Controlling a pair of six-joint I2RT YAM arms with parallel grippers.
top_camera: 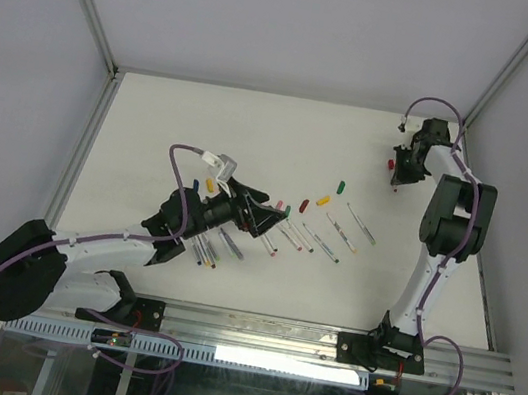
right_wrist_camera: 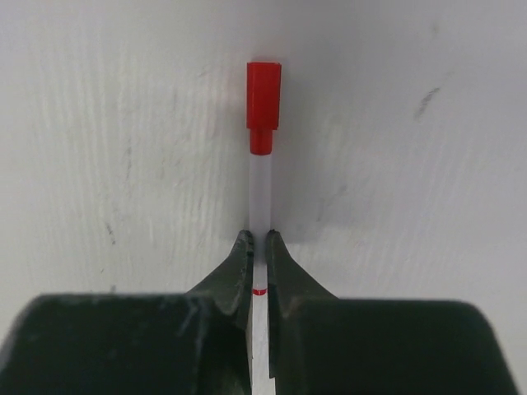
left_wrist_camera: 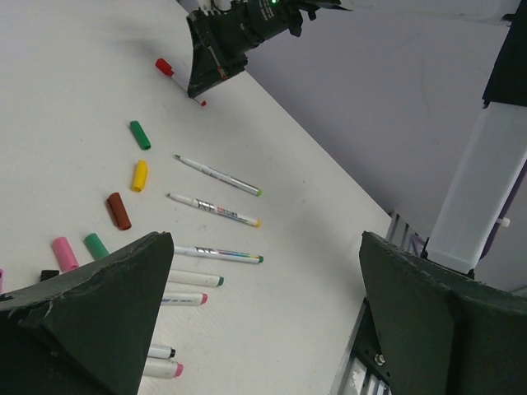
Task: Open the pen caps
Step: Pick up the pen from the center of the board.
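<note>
I will reach the pen with my left gripper and grab it by its red cap (top_camera: pixel 390 164) (left_wrist_camera: pixel 165 67) to open it, leaving the pen's white body to my right gripper.
My right gripper (right_wrist_camera: pixel 262 240) is shut on the white barrel of a pen (right_wrist_camera: pixel 261 193) that lies on the table. That pen's red cap (right_wrist_camera: pixel 263 105) is still on, just beyond the fingertips. From above, this gripper (top_camera: pixel 399 173) is at the far right, with the red cap (top_camera: pixel 390 164) beside it. My left gripper (left_wrist_camera: pixel 265 271) hangs open over the middle of the table with nothing between its fingers. Loose pen caps lie ahead of it: green (left_wrist_camera: pixel 140 134), yellow (left_wrist_camera: pixel 140 175), dark red (left_wrist_camera: pixel 118 211), pink (left_wrist_camera: pixel 64 253) and teal (left_wrist_camera: pixel 96 245).
Several uncapped pen barrels (top_camera: pixel 339 232) lie in a loose row on the white table (top_camera: pixel 154 128), and more pens (top_camera: pixel 204 251) lie under the left arm. Grey walls close in the back and sides. A metal rail (top_camera: pixel 321 341) runs along the near edge.
</note>
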